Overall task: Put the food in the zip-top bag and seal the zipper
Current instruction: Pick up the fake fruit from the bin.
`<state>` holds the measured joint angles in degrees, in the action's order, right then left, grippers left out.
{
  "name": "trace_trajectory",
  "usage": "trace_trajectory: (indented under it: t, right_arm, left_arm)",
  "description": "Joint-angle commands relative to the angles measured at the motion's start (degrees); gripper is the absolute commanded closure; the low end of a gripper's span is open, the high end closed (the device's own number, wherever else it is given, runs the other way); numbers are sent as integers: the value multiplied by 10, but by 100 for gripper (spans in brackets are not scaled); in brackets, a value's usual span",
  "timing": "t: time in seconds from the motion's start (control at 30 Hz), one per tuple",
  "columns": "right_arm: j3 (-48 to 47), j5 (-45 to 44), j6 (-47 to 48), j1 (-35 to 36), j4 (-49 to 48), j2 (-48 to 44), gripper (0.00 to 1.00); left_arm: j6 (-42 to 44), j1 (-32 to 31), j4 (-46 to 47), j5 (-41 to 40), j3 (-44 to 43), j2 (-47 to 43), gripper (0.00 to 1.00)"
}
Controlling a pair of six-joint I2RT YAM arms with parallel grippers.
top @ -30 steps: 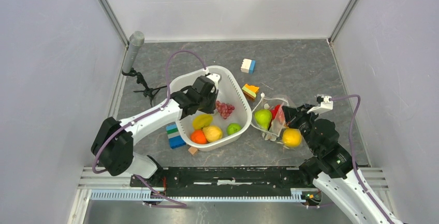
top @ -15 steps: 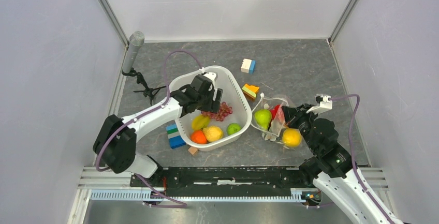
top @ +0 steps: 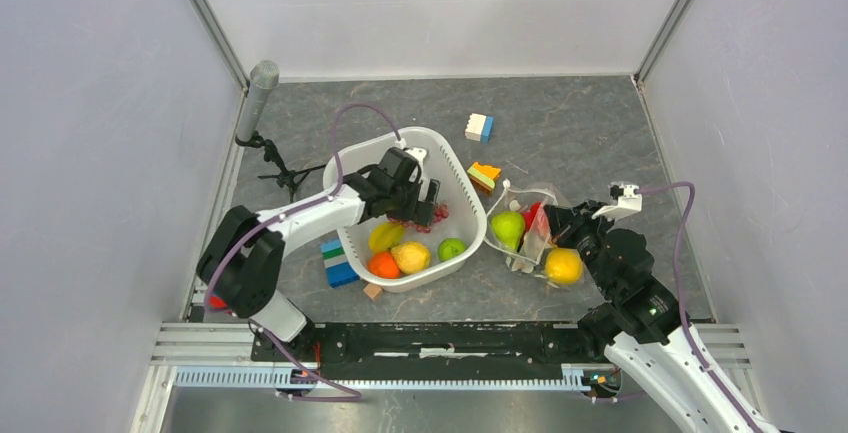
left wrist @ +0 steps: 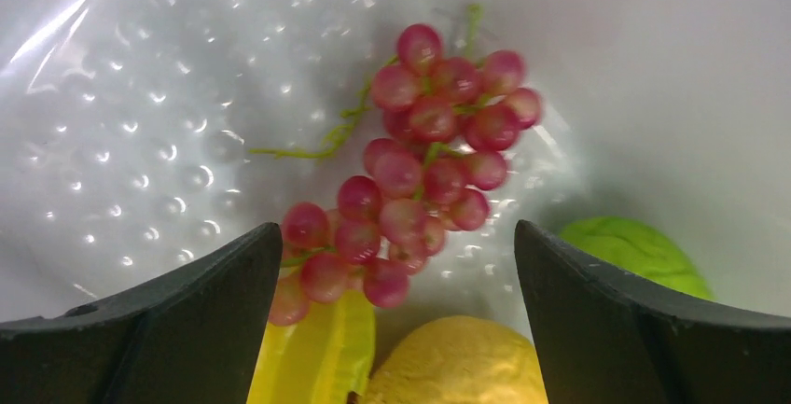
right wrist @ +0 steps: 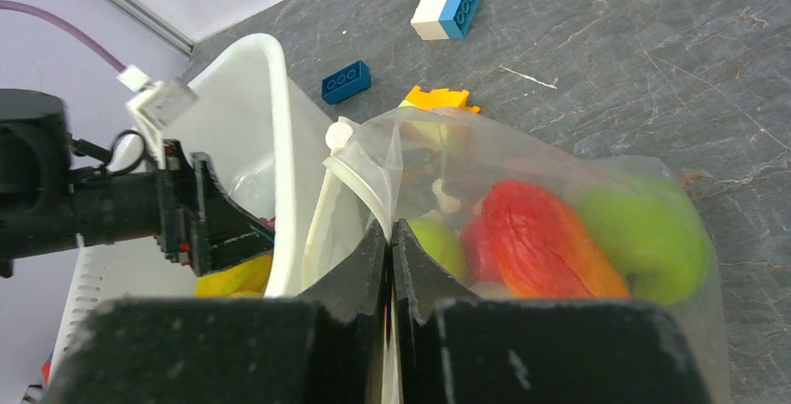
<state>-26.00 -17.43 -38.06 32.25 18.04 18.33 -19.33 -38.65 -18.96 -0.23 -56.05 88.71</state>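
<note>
I need to grab the grapes with my left gripper next, across their end nearest the lemon. Their far end will then stay free to go into the zip-top bag.
Red-purple grapes lie on the floor of the white tub. My left gripper hangs open just above them, one finger on either side of the bunch's lower end. A yellow lemon, a yellow-green fruit and a green one lie below it. An orange is also in the tub. My right gripper is shut on the zip-top bag at its white zipper, holding the mouth up beside the tub. Red and green fruits are inside the bag.
Loose building blocks lie around: white-blue at the back, orange-green beside the bag, blue-green left of the tub. A small wooden cube sits in front of the tub. A grey microphone on a tripod stands at the back left.
My left gripper has opened wide and shifted down over the grapes in the tub. The right gripper and the bag have not moved.
</note>
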Motion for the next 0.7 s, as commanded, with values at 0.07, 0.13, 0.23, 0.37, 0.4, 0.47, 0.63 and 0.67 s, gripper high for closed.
trace_trajectory:
  t: [0.07,0.13,0.23,0.37,0.4,0.47,0.63,0.67]
  right_arm:
    - [-14,-5,5,0,-13,3,91]
    - [-18,-4,7,0,-11,7,92]
    - [-19,-5,7,0,-8,7,91]
    - [-17,-6,5,0,-9,5,91]
    - [-17,-5,5,0,-9,5,91]
    - [-17,-6,5,0,-8,4,91]
    - [-16,-7,3,0,-7,2,91]
    - [-16,-7,3,0,-8,1,91]
  left_arm:
    - [81,-1,-92,-37,-83,81,0]
    - [88,-1,-92,-32,-80,88,0]
    - [88,-1,-84,-30,-72,80,19]
    - [78,-1,-76,-37,-65,48,56]
    - [78,-1,-76,-37,-65,41,58]
    - [77,-1,-77,-36,-65,23,61]
    - [72,-1,-68,-35,-58,-49,69]
    - [70,-1,-60,-30,-54,-69,71]
